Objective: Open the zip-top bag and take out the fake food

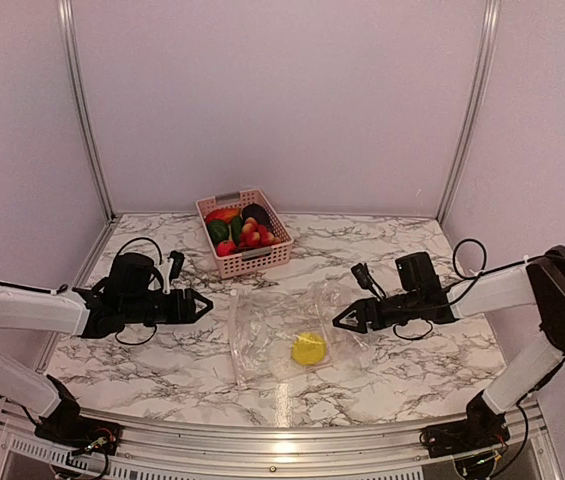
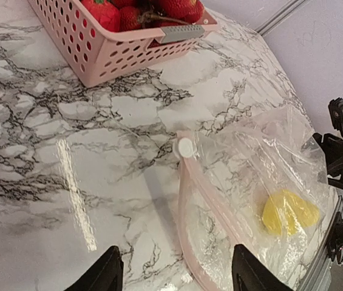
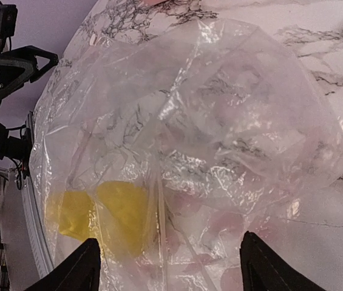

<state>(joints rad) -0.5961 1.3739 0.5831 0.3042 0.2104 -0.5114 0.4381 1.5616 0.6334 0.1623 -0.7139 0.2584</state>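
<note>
I will next pinch the zip-top bag's crinkled edge (image 1: 351, 334) (image 3: 186, 247) with my right gripper, opposite the pink zip strip. The bag's opening then stays free to remove the fruit.
The clear zip-top bag (image 1: 280, 335) lies flat on the marble table between my two grippers. A yellow lumpy fruit (image 1: 308, 348) sits inside it. More fake food (image 1: 242, 230), red, green and dark purple, fills the pink basket (image 1: 252, 262) behind. My left gripper (image 1: 202, 305) hovers open just left of the bag. In its wrist view the pink zip strip (image 2: 186, 206) and white slider (image 2: 186, 148) lie ahead of the left gripper (image 2: 177, 276). My right gripper (image 1: 342, 320) is open at the bag's right edge. In the right wrist view the right gripper (image 3: 168, 267) has the crinkled bag (image 3: 220, 121) and yellow fruit (image 3: 119, 209) in front of it.
The pink basket (image 2: 98, 54) stands at the back centre, close to the rear wall. Metal frame posts and pale walls close in the table on three sides. An aluminium rail runs along the near edge by the arm bases.
</note>
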